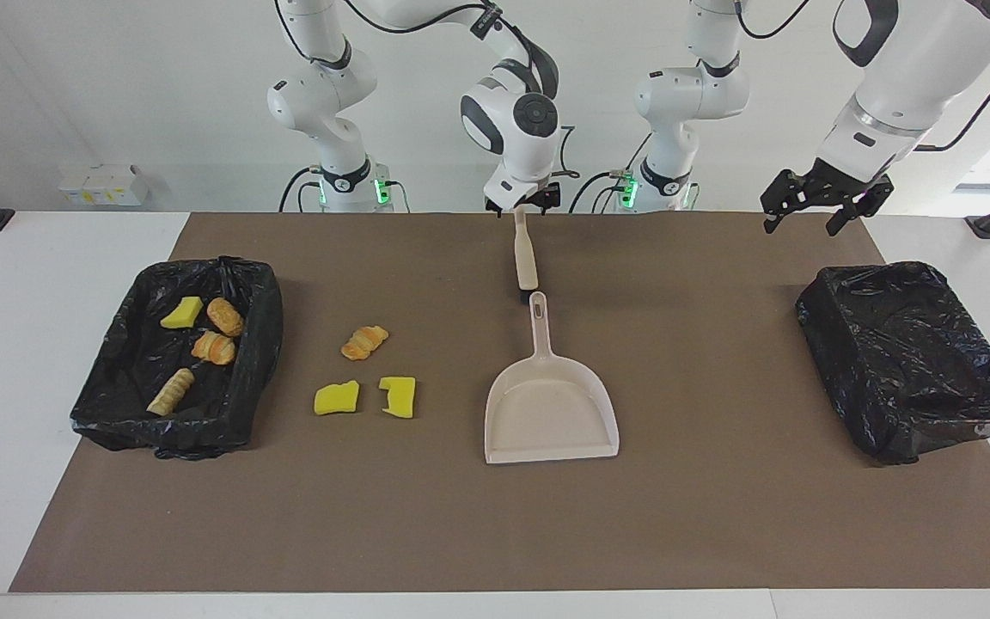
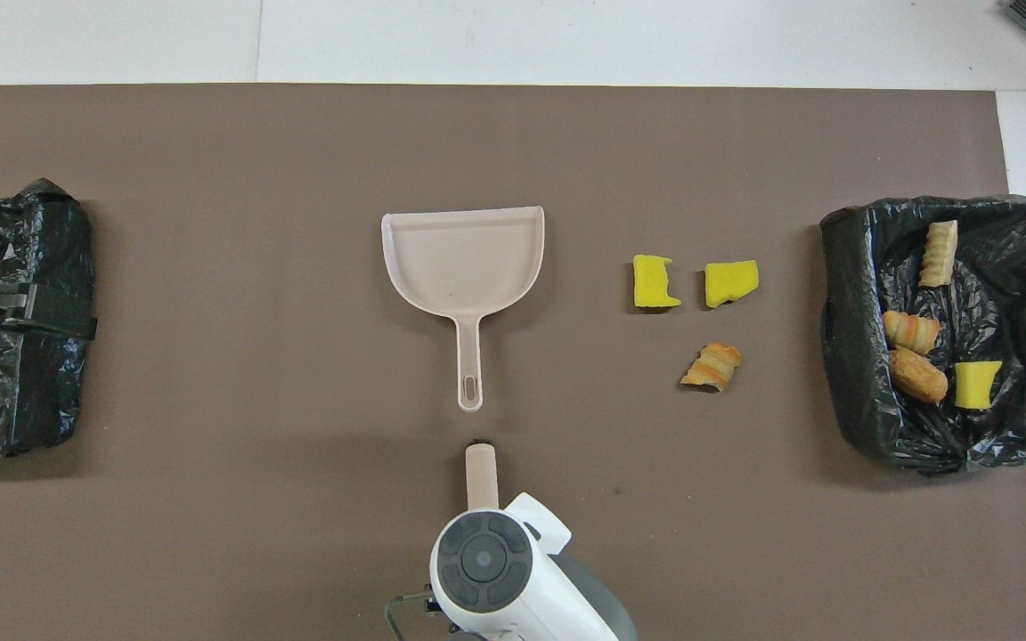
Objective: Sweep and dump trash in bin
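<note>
My left gripper should next grab the dustpan by its narrow handle [image 2: 468, 363]; the pan is too wide.
A beige dustpan [image 1: 551, 404] [image 2: 464, 263] lies flat mid-mat, its handle toward the robots, with nothing holding it. Loose trash lies beside it toward the right arm's end: a croissant [image 1: 364, 341] [image 2: 712, 366] and two yellow sponge chunks [image 1: 336, 399] [image 1: 398, 396]. A black-lined bin [image 1: 117, 404] [image 2: 842, 356] at that end holds several more pieces. My right gripper [image 1: 522, 203] hangs open above the robots' end of a beige brush handle [image 1: 527, 262] [image 2: 481, 472] lying on the mat. The left gripper [image 1: 803, 225] waits open, high over a second black bin [image 1: 912, 357].
The brown mat [image 1: 718, 516] covers most of the white table. The second bin [image 2: 14, 401] shows no trash inside. Small white boxes [image 1: 104, 183] sit at the table's corner nearest the right arm's base.
</note>
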Controlling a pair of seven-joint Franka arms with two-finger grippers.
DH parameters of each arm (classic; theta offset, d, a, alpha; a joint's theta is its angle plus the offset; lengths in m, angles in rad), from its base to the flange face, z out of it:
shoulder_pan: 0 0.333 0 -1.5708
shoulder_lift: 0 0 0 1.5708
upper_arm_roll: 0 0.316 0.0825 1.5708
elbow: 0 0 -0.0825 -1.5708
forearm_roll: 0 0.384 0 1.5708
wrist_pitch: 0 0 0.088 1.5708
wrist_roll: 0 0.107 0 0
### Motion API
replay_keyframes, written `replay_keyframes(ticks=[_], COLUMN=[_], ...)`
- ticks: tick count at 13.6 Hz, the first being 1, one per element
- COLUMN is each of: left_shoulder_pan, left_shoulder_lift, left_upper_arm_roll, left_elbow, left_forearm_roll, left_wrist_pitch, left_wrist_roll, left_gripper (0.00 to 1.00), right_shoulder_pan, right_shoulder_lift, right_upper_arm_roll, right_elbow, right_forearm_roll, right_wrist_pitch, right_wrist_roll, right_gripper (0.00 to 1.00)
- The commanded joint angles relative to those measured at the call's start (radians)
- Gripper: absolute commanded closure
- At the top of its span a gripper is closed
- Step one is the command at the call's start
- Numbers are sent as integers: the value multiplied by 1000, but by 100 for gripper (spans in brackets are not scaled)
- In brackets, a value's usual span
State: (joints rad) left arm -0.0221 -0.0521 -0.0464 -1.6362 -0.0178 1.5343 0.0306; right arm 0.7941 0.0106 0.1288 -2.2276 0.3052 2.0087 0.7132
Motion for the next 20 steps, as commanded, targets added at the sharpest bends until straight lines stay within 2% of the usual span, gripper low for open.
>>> replay_keyframes(ticks=[1, 3, 4, 5, 6, 7, 8, 10, 15, 17, 20], left_shoulder_pan=[-10, -10, -12, -12, -13, -16, -19, -13, -12, -25, -53], left_shoulder_lift=[-20, -20, -23, -29, -29, -31, -34, -41, -37, -25, 24], left_upper_arm_roll=[10, 10, 10, 10, 8, 8, 8, 6, 8, 6, -7], left_elbow=[-19, -19, -19, -17, -16, -16, -17, -27, -28, -25, -25], left_forearm_roll=[16, 16, 16, 16, 16, 16, 16, 16, 16, 16, 12], left_wrist_pitch=[6, 4, -2, -8, -6, -11, -19, -22, 26, 50, 101], left_wrist_roll=[-5, -5, -5, -5, -9, -6, -6, 2, 11, 37, 34], left_gripper=[0, 0, 0, 0, 0, 0, 0, 0, 0, 0, 0], right_shoulder_pan=[49, 60, 60, 60, 60, 60, 59, 45, 25, -6, -88], right_shoulder_lift=[-64, -63, -63, -61, -61, -60, -57, -38, -23, -44, -138], right_upper_arm_roll=[-3, -1, -3, -3, -3, -3, -4, -6, -12, -15, -17], right_elbow=[-107, -127, -130, -130, -130, -129, -129, -121, -98, -64, -34], right_forearm_roll=[52, 54, 52, 52, 52, 52, 52, 52, 35, 16, -43], right_wrist_pitch=[79, 122, 134, 139, 139, 139, 145, 189, 159, 76, -78], right_wrist_roll=[28, 48, 48, 43, 28, 16, 28, 49, 20, 29, 20], right_gripper=[0, 0, 6, 22, 47, 90, 100, 100, 100, 100, 100])
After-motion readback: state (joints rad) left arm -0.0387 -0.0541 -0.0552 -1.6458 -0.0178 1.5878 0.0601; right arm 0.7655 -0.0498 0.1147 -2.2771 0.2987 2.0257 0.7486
